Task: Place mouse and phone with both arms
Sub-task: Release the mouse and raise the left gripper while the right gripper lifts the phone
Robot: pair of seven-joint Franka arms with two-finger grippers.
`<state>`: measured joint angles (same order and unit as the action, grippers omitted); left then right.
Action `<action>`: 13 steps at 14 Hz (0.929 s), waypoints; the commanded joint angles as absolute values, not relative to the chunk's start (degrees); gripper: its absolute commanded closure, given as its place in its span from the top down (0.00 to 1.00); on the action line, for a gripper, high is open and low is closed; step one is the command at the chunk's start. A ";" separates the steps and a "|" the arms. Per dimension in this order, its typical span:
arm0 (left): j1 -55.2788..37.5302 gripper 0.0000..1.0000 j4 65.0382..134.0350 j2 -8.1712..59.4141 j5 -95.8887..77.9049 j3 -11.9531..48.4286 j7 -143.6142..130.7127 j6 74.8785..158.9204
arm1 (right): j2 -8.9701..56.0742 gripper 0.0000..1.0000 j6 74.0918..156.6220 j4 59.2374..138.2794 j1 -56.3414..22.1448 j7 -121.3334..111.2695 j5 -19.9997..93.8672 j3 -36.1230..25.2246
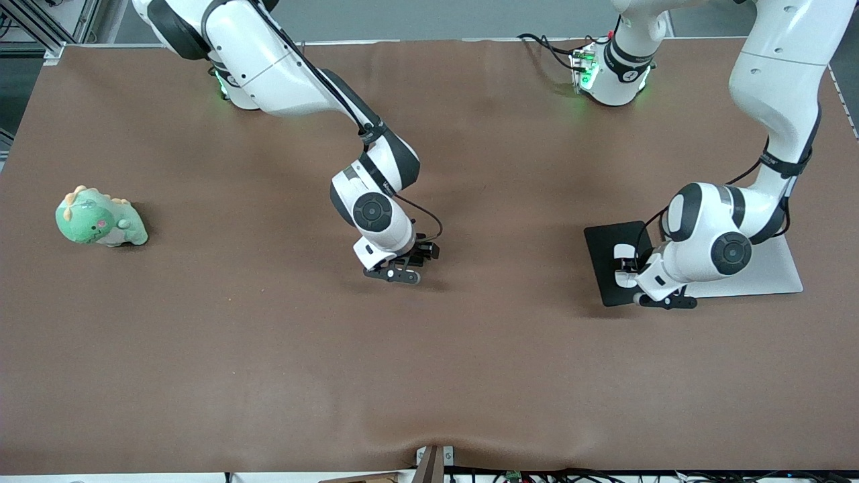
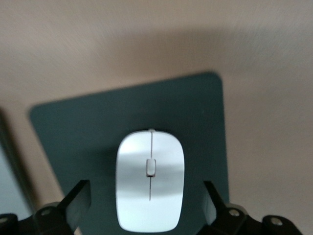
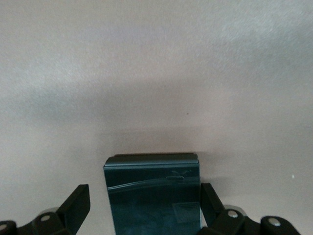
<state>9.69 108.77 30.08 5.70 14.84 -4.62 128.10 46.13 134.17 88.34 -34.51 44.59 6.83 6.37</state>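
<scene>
The robot's right gripper will next grab the phone by its side edges to place it, and the phone's glossy black side (image 3: 154, 200) will stay free.
The white mouse (image 2: 150, 181) lies on a black mouse pad (image 2: 98, 127) toward the left arm's end of the table. My left gripper (image 2: 146, 200) hangs low over it, open, with a gap between each finger and the mouse's sides. In the front view the mouse (image 1: 624, 255) peeks out beside the left gripper (image 1: 661, 300). The black phone (image 3: 151, 196) lies on the brown cloth near the table's middle. My right gripper (image 3: 144, 203) straddles it, open, one finger clearly apart from it and the other close to its edge. In the front view the right gripper (image 1: 396, 274) hides the phone.
A flat white slab (image 1: 772, 268) lies beside the mouse pad (image 1: 600, 248), under the left arm. A green dinosaur plush (image 1: 100, 218) sits toward the right arm's end of the table. Brown cloth (image 1: 429, 376) covers the whole table.
</scene>
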 commanded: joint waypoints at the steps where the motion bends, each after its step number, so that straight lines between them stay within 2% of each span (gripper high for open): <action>1: 10.20 1.00 101.46 24.27 6.50 15.12 -4.75 116.68 | 48.16 1.00 134.12 86.84 -35.95 45.70 6.59 6.15; 2: 10.46 1.00 96.73 23.21 6.42 15.03 -4.31 110.89 | 48.16 1.00 134.12 86.92 -35.95 45.70 6.50 6.07; 3: 10.81 1.00 92.24 22.33 6.24 15.03 -4.13 105.87 | 48.16 0.79 134.12 86.92 -35.86 45.36 6.42 6.06; 4: 11.42 1.00 87.15 21.28 6.07 15.29 -4.13 101.56 | 48.16 0.28 133.95 86.75 -35.77 44.92 6.33 5.98; 5: 11.77 1.00 82.84 20.05 5.89 15.38 -4.13 98.64 | 47.82 0.12 133.60 86.49 -35.42 44.74 6.42 5.98; 7: 12.04 1.00 77.45 17.16 5.36 15.47 -4.48 94.77 | 47.11 0.00 130.45 85.96 -34.98 44.82 6.50 5.89; 11: 12.22 1.00 77.78 7.14 2.29 14.68 -5.10 91.42 | 46.14 0.00 123.50 83.24 -33.14 42.98 6.59 5.80; 13: 12.13 1.00 77.96 4.85 2.29 14.77 -5.01 87.99 | 44.22 0.00 119.38 83.14 -31.39 41.76 6.68 5.80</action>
<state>11.87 76.62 7.95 3.25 14.78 -4.64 90.47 46.55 123.31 83.28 -33.54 43.58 6.58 5.26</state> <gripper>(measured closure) 0.000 0.198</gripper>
